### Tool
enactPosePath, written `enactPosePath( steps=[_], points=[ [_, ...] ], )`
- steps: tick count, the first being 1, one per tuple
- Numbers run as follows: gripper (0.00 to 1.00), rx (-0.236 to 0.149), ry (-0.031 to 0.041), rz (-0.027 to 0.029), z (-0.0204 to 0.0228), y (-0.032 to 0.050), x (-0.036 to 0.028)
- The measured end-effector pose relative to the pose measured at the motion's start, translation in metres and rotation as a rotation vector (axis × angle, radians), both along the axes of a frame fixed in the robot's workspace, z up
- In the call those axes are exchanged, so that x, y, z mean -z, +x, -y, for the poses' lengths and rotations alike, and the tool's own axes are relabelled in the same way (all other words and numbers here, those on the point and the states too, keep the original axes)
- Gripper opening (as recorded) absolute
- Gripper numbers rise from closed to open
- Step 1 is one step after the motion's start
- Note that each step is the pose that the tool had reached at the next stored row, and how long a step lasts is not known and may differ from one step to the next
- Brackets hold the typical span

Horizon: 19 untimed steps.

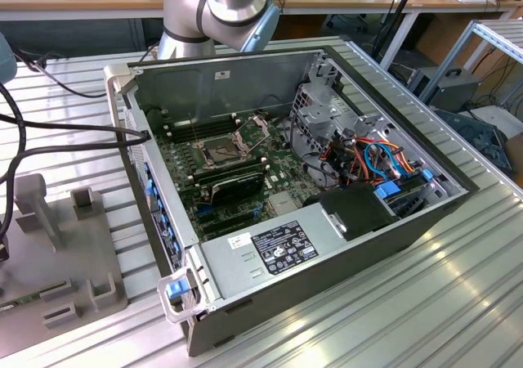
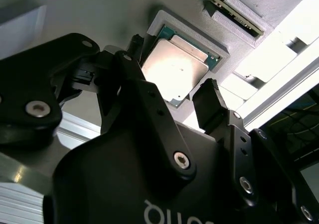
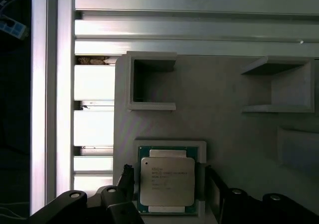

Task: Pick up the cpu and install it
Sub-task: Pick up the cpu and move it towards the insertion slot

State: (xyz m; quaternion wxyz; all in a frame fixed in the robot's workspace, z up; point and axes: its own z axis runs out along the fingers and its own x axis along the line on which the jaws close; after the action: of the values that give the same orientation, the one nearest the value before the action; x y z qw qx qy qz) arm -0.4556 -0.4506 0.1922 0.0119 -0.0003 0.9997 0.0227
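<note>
The holder's raised rim hugs the cpu's corners and opens midway along its sides, so my gripper should grab the cpu by its opposite side edges next.
The cpu is a flat square chip with a silver-grey top and a green rim, lying in a shallow grey holder on a grey fixture plate. In both wrist views my gripper is open, just above the chip. One black finger stands at one side of it and the other at the opposite side, each with a small gap. In the exterior view the open computer case shows the motherboard with its cpu socket, the metal frame hinged up.
The grey fixture plate with raised blocks lies at the exterior view's left of the case, on a ribbed aluminium table. Black cables run across the table there. Inside the case are a drive cage and bundled wires.
</note>
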Motion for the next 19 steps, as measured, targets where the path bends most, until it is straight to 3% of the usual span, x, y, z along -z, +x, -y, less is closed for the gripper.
enactPosePath(
  steps=[13,14,16,19],
  points=[
    [0.68,0.0,-0.0001,-0.0001,0.0,0.0,-0.001],
    [0.66,0.0,-0.0001,-0.0002,0.0,0.0,-0.001],
    [0.54,0.0,-0.0001,-0.0003,0.0,0.0,-0.001],
    [0.54,0.0,-0.0001,-0.0002,0.0,0.0,-0.001]
  ],
)
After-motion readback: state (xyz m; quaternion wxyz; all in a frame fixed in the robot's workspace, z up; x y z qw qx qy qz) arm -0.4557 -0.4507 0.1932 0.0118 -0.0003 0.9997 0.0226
